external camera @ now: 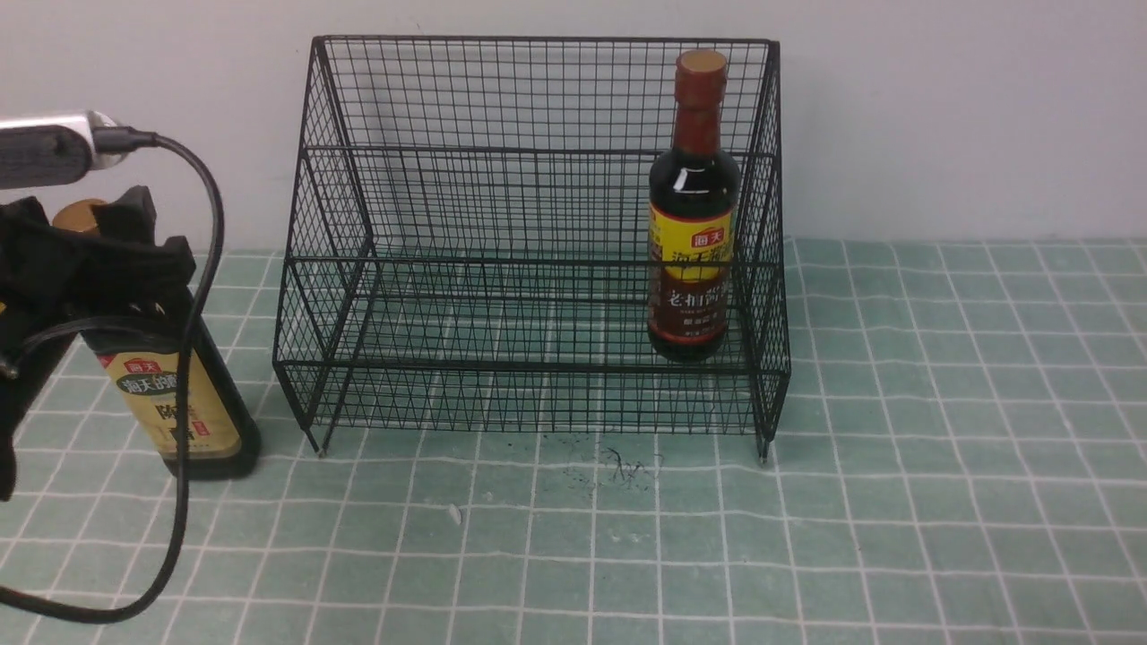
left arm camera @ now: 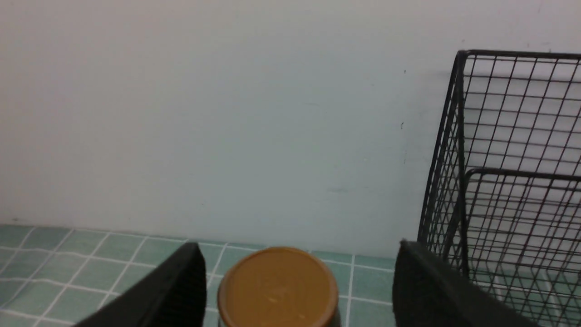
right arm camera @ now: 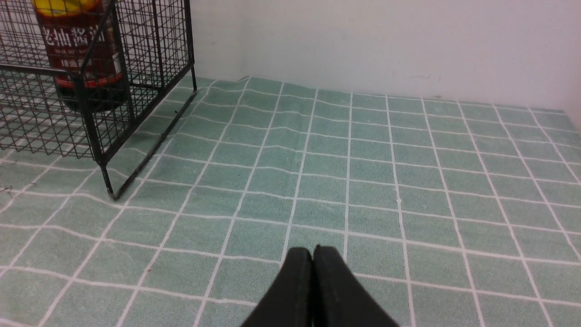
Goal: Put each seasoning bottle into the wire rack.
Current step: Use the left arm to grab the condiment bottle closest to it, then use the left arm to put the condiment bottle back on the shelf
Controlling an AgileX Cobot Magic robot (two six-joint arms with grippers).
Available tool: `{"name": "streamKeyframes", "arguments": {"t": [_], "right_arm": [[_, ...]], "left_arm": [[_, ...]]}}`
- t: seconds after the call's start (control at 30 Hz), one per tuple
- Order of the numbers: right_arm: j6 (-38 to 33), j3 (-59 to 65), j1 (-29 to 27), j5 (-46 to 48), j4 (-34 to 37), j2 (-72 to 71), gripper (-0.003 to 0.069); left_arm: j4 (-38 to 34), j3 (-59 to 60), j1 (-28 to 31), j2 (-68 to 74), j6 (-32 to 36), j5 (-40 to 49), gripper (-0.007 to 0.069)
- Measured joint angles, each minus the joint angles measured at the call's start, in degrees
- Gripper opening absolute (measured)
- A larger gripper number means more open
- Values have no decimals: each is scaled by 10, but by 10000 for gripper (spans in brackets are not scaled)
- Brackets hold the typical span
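The robot's left gripper should next grab the beige-label bottle by its narrow capped neck (external camera: pixel 80 219), because the bottle has a broad body (external camera: pixel 181 407) that is wider than the gripper's open fingers.
The black wire rack (external camera: pixel 538 224) stands against the wall. The round bottle with the long red-brown neck and yellow-and-brown label (external camera: pixel 693 269) stands upright inside it at its right end, also seen in the right wrist view (right arm camera: pixel 68 41). The broad-shouldered bottle with the beige label (external camera: pixel 184 408) stands on the cloth left of the rack. My left gripper (external camera: pixel 90 242) is open around its neck; its gold cap (left arm camera: pixel 278 288) sits between the spread fingers with gaps on both sides. My right gripper (right arm camera: pixel 313 249) is shut and empty above the cloth, right of the rack (right arm camera: pixel 91 77).
A green checked cloth (external camera: pixel 896 493) covers the table, with a white wall right behind the rack. The left arm's black cable (external camera: pixel 193 376) hangs in front of the beige-label bottle. Dark scuffs (external camera: pixel 618 461) and a white speck (external camera: pixel 454 513) lie before the rack.
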Motion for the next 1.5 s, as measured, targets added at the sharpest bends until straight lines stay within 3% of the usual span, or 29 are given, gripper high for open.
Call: {"name": "streamKeyframes", "arguments": {"t": [0.13, 0.27, 0.37, 0.53, 0.77, 1.03, 1.3, 1.5], "right_arm": [[0, 0, 0, 0, 0, 0, -15], [0, 0, 0, 0, 0, 0, -15], [0, 0, 0, 0, 0, 0, -15], [-1, 0, 0, 0, 0, 0, -15], [-9, 0, 0, 0, 0, 0, -15], [-9, 0, 0, 0, 0, 0, -15], [-9, 0, 0, 0, 0, 0, -15], [-9, 0, 0, 0, 0, 0, -15]], "left_arm": [[-2, -1, 0, 29, 0, -23, 496], [-4, -1, 0, 44, 0, -36, 442], [-4, -1, 0, 46, 0, -46, 309], [-7, -1, 0, 42, 10, -44, 312], [-16, -25, 0, -32, 44, 40, 312], [-12, -143, 0, -112, 74, 131, 312], [-2, -247, -2, -96, 41, 202, 312], [2, -284, -56, -50, 30, 187, 312]]}}
